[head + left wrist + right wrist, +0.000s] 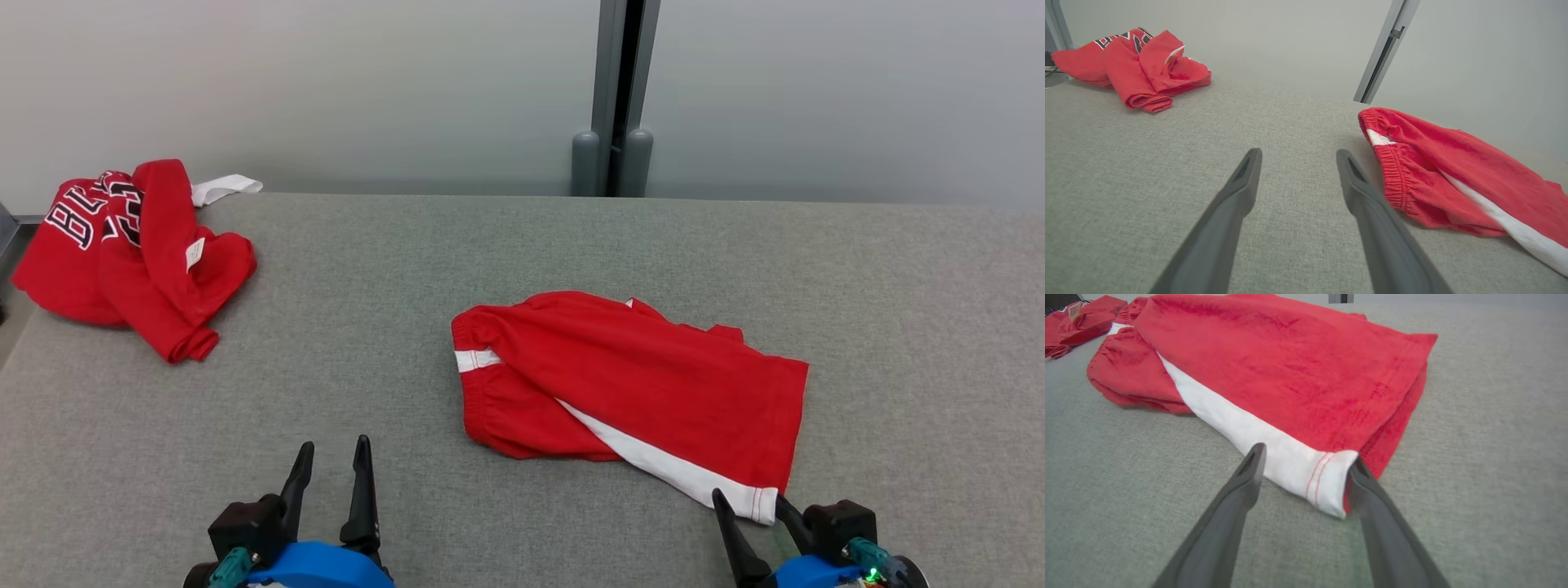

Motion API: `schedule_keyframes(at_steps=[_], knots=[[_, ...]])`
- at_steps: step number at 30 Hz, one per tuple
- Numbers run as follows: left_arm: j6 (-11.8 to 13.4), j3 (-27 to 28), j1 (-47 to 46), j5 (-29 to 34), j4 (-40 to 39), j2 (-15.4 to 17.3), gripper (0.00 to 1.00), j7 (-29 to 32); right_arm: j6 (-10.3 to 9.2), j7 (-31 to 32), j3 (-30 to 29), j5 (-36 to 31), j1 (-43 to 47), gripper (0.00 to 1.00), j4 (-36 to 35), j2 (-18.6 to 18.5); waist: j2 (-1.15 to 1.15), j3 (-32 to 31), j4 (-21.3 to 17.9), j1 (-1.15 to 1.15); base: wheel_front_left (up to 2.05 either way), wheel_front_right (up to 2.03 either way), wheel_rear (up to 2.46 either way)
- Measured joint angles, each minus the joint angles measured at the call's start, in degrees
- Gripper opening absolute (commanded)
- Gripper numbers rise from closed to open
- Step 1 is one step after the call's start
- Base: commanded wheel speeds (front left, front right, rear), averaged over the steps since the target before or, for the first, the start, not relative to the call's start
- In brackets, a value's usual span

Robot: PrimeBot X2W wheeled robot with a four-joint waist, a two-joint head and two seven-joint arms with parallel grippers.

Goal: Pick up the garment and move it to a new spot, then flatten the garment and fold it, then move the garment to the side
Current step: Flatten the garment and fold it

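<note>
My right gripper grabs the red shorts by their leg hem [765, 504] next, so that the red shorts can be lifted and straightened between it and my left gripper, which will take the elastic waistband [474, 397].
The garment [637, 376], red shorts with a white side stripe, lies folded near the middle of the grey table [392, 269]; its elastic waistband points left. In the left wrist view the garment [1453, 163] lies to the right of my left gripper [1299, 152]. That left gripper [335, 445] is open over bare table, well left of the waistband. My right gripper [749, 498] is open at the near right hem. In the right wrist view the garment [1290, 363] has its white hem corner between the spread fingers of my right gripper [1307, 454], against the right finger.
A second red garment, a crumpled jersey with lettering [131, 253], lies at the table's far left corner, also seen as the jersey [1139, 61] in the left wrist view. A grey post [612, 98] stands against the wall behind the table's far edge.
</note>
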Motion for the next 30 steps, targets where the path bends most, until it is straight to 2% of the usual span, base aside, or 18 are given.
schedule_keyframes(at_steps=[1, 4, 6, 11, 15, 20, 24, 29, 30], knots=[[-0.1, 0.0, -0.1, 0.0, 0.0, 0.0, 1.0, 0.0, 0.0, 0.0, 0.0, 0.0, -0.2, 0.49, 0.2, 0.0, 0.0, 0.1, -0.1, 0.0, 0.0, 0.0, 0.0], [-0.3, -0.5, -0.4, 0.2, 0.4, -0.1, 1.0, 0.0, 0.0, 0.0, 0.3, 0.1, -1.0, 0.27, 1.9, 0.0, 0.0, 0.6, -0.3, 0.0, 0.0, 0.0, 0.0], [-0.7, -1.0, -1.1, 0.4, 1.0, 0.0, 1.0, 0.0, 0.0, 0.0, 0.4, 0.2, -1.6, 0.0, 2.6, 0.0, 0.0, 1.0, -0.5, 0.0, 0.0, 0.0, 0.0], [-1.8, -3.8, -5.2, 1.5, 3.4, 0.3, 1.0, 0.6, 0.0, 0.0, 0.8, 0.7, -3.2, 0.0, 3.4, 0.0, 0.0, 2.0, -1.1, 0.0, 0.0, 0.0, 0.0], [-2.8, -6.4, -11.2, 0.6, 7.4, 0.3, 1.0, 3.7, 0.0, 0.0, -0.6, -0.3, -4.4, 0.0, 2.2, 0.0, 0.0, 3.2, -2.2, 0.0, 0.0, 0.0, 0.0], [-3.3, -8.3, -17.0, -6.0, 12.7, 0.2, 1.0, 10.4, 0.0, 0.0, -1.3, -1.8, -5.3, 0.0, 0.9, 0.0, 0.0, 4.6, -3.6, 0.0, 0.0, 0.0, 0.0], [-3.5, -12.9, -20.5, -11.5, 14.1, 0.7, 1.0, 15.2, 0.01, 0.0, -1.0, -2.1, -5.8, 0.0, 0.4, 0.0, 0.0, 5.5, -4.7, 0.0, 0.0, 0.0, 0.0], [-3.5, -17.7, -22.8, -18.3, 14.0, 3.6, 1.0, 17.5, 0.01, 0.0, -0.8, -2.1, -5.9, 0.0, -0.3, 0.0, 0.0, 6.4, -5.8, 0.0, 0.0, 0.0, 0.0], [-3.5, -18.3, -23.0, -19.1, 14.0, 4.0, 0.93, 17.5, 0.01, 0.0, -0.8, -2.1, -5.9, 0.0, -0.4, 0.0, 0.0, 6.5, -5.9, 0.0, 0.0, 0.0, 0.0]])
